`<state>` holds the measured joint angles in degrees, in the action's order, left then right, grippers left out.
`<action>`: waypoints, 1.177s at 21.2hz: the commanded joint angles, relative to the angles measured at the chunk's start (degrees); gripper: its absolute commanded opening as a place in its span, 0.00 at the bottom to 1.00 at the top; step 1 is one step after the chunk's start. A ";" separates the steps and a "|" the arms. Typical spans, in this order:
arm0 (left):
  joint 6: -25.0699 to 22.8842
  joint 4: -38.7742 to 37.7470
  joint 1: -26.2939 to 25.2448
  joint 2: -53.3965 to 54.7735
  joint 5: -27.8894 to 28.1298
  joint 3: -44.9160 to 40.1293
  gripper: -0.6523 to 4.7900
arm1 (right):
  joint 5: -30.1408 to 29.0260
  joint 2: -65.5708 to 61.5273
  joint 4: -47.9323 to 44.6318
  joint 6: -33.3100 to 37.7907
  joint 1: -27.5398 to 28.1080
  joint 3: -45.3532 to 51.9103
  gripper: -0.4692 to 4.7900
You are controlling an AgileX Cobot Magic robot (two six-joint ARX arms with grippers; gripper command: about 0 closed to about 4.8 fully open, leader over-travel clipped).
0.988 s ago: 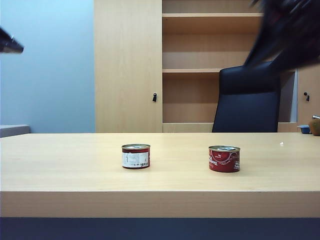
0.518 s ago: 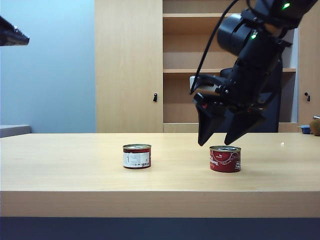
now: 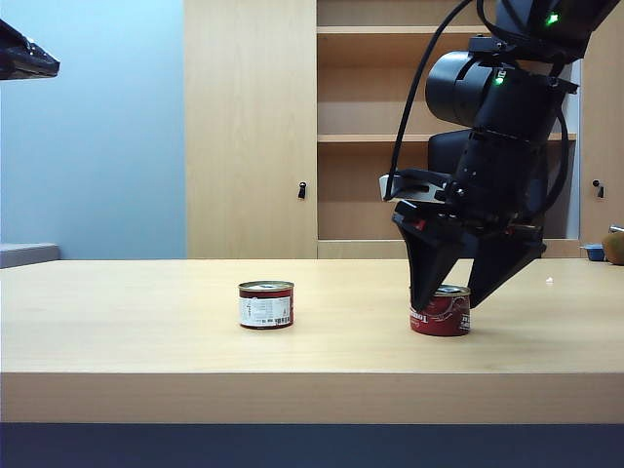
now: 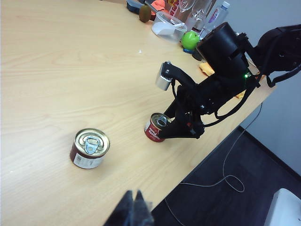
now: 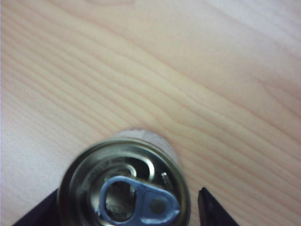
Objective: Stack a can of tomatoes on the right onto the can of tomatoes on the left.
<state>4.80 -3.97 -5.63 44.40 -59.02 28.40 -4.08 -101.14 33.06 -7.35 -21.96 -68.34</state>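
Observation:
My right fingers are on both sides of the red can below its lid [image 5: 124, 183], ready to close.
Two short tomato cans stand upright on the wooden table [image 3: 146, 331]. The left can [image 3: 266, 304] has a white label and stands alone. The right can [image 3: 441, 310] is red. My right gripper [image 3: 456, 292] points down over it, open, one finger on each side of the can's top. In the right wrist view the can's lid with its pull tab [image 5: 124, 186] fills the space between the dark fingertips [image 5: 214, 212], with a small gap showing. My left gripper [image 3: 29, 58] hangs high at the far left, shut and empty, well above both cans [image 4: 90, 148] [image 4: 156, 127].
A black chair [image 3: 483, 195] and wooden shelves [image 3: 390, 136] stand behind the table. In the left wrist view, a green apple [image 4: 190, 40], bottles and a bowl [image 4: 164, 26] crowd the table's far end. A cable [image 4: 230, 160] lies on the floor beside the table edge.
My right arm came down from the upper right and lowered its gripper around the right can, its jaws spreading wider. The left gripper stayed high and hardly shifted. Neither can moved.

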 commanded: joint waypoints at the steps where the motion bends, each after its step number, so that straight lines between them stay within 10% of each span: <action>1: 0.17 -0.68 0.02 -0.15 -0.66 0.17 0.12 | 0.11 0.37 -0.68 -0.20 -0.04 -0.11 0.68; 25: -0.26 -0.02 -0.13 -0.15 4.42 0.20 0.12 | 0.07 -11.23 -0.68 -2.19 -14.71 -25.81 0.59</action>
<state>4.73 -4.86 -5.72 44.40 -55.55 28.40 -4.47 -113.03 33.15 -9.34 -36.32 -93.47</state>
